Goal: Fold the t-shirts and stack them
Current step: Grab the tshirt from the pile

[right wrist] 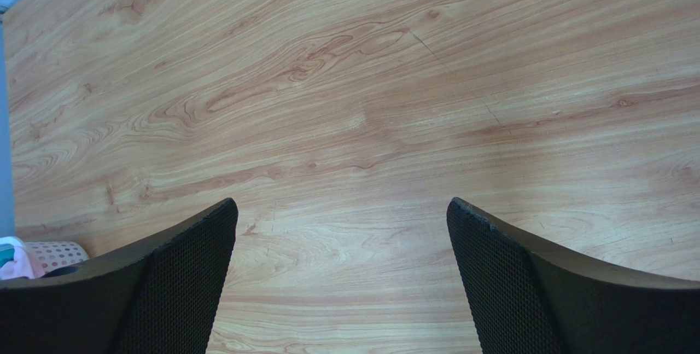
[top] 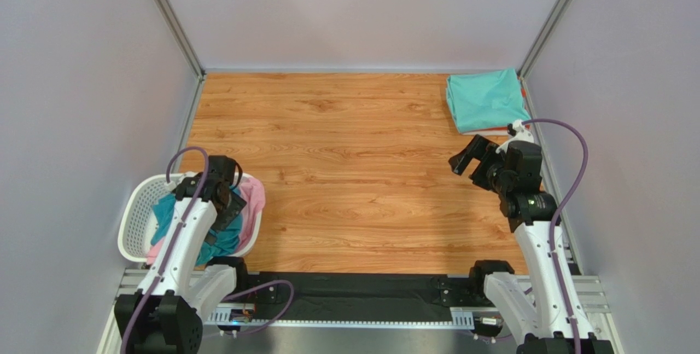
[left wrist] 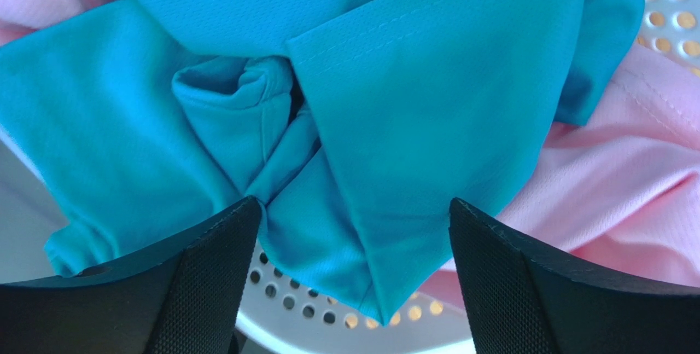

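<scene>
I should grab the teal t-shirt with my left gripper by the hanging fold at its hemmed sleeve (top: 225,236) (left wrist: 384,235). The t-shirt's other shoulder then stays free for spreading it to fold.
A crumpled deep teal t-shirt (top: 215,237) lies on a pink t-shirt (top: 254,196) in the white basket (top: 140,209) at the near left. In the left wrist view the teal shirt (left wrist: 386,99) fills the frame, with the pink shirt (left wrist: 624,173) at the right. My left gripper (top: 227,203) is open just over the teal shirt, its jaws either side of a hanging fold (left wrist: 355,214). A folded mint green t-shirt (top: 486,99) lies at the far right corner, with an orange edge (top: 495,131) under it. My right gripper (top: 467,158) is open and empty above bare table (right wrist: 342,206).
The wooden table (top: 353,165) is walled by grey panels at the back and sides. The basket's perforated rim (left wrist: 329,309) shows under the teal shirt. A black strip (top: 353,292) runs between the arm bases at the near edge.
</scene>
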You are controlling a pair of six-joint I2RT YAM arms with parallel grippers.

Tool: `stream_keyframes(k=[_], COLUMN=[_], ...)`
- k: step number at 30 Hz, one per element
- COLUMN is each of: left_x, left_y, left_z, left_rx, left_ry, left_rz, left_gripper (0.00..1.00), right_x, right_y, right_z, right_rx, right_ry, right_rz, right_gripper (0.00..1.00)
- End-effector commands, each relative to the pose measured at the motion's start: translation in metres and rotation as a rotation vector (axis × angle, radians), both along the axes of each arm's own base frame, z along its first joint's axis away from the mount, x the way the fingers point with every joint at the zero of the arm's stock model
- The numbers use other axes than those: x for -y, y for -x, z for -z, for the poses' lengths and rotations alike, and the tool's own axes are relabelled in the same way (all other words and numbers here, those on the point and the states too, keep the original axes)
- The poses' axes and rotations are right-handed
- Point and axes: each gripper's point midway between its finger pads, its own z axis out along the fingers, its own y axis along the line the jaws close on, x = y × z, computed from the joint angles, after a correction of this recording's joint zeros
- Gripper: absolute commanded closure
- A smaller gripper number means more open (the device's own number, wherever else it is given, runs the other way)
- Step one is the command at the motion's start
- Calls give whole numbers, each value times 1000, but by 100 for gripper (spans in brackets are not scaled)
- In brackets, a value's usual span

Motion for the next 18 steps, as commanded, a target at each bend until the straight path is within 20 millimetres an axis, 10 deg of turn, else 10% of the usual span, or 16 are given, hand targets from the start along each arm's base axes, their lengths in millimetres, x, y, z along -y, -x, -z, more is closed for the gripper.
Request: stream_keyframes(k=[1,9,18], left_x=[-2,-6,-13], left_y=[-24,-26,-29], left_z=[5,-2,-54], left_rx=[69,73,259], left_ry=[6,30,-22], left_rz=[-4,-35,-10], left_gripper=[12,98,100], right_x=[-4,-4,-3], right_y=[1,2,0], right_z=[-3,-3,-6], right_rx=[13,18,32], right_ry=[0,5,8], right_rz=[-31,-32,-30], right_gripper=[0,0,1])
